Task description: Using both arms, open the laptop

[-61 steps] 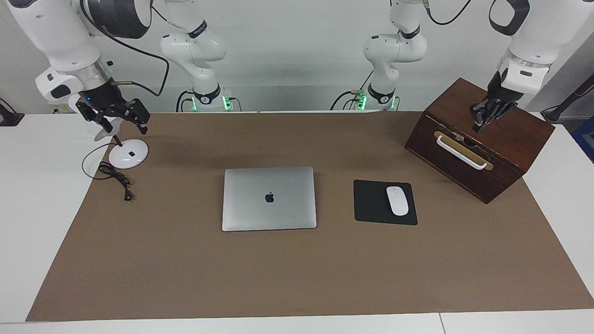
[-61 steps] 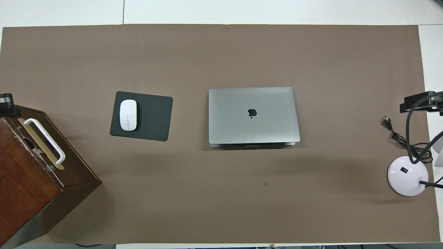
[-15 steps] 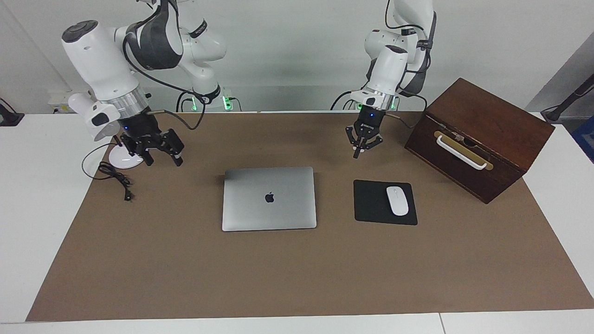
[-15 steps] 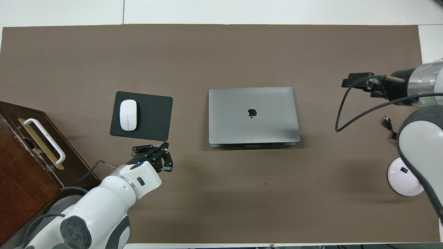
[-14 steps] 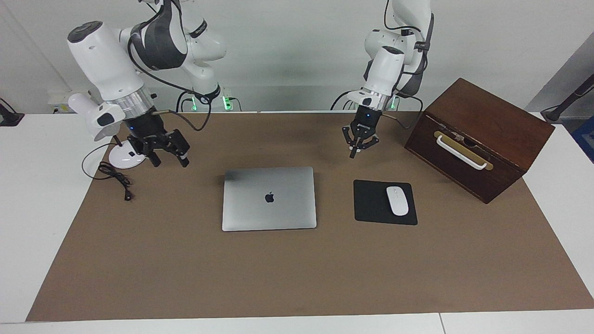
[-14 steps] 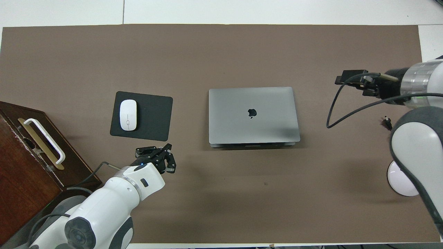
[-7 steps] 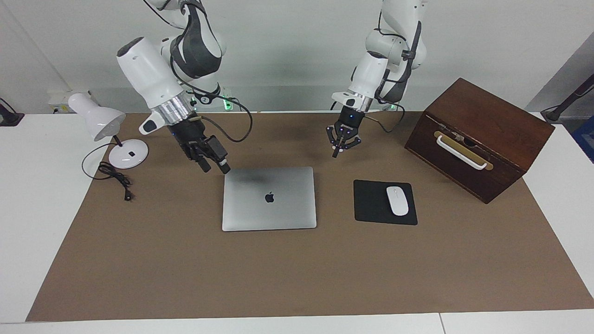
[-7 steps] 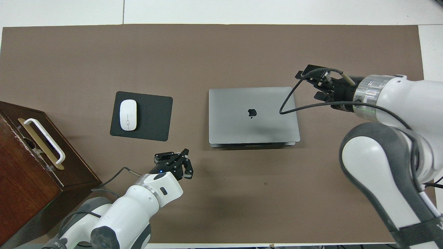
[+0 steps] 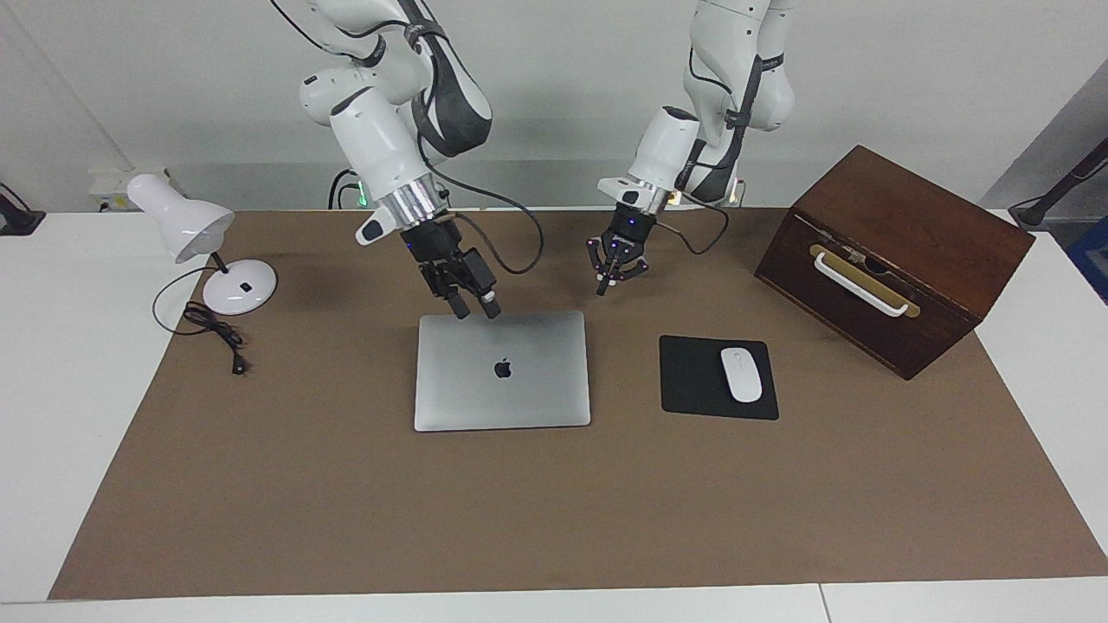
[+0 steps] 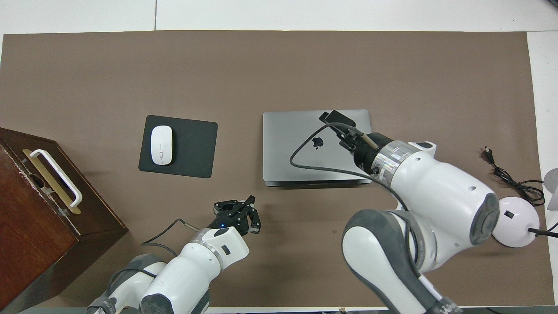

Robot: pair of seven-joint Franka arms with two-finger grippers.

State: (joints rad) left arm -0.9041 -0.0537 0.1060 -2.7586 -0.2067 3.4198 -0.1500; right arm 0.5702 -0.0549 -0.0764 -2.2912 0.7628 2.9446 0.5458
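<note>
My right gripper grabs the lid near the middle of its front edge (image 10: 365, 181) next, opposite the hinge, to open the laptop.
The silver-grey laptop (image 9: 502, 370) lies shut and flat in the middle of the brown mat, its apple logo up; it also shows in the overhead view (image 10: 296, 144). My right gripper (image 9: 474, 311) is open and hangs well above the laptop's lid; in the overhead view it (image 10: 333, 117) covers part of the lid. My left gripper (image 9: 603, 288) is shut and empty, up over the bare mat beside the laptop's robot-side corner, and also shows in the overhead view (image 10: 237, 208).
A black mouse pad (image 9: 692, 381) with a white mouse (image 9: 741, 374) lies beside the laptop toward the left arm's end. A brown wooden box (image 9: 892, 251) with a white handle stands past it. A white desk lamp (image 9: 234, 285) and its cable are at the right arm's end.
Both arms have swung in toward the laptop. The right gripper came from the lamp to over the laptop's lid. The left gripper came from the wooden box to beside the laptop's corner.
</note>
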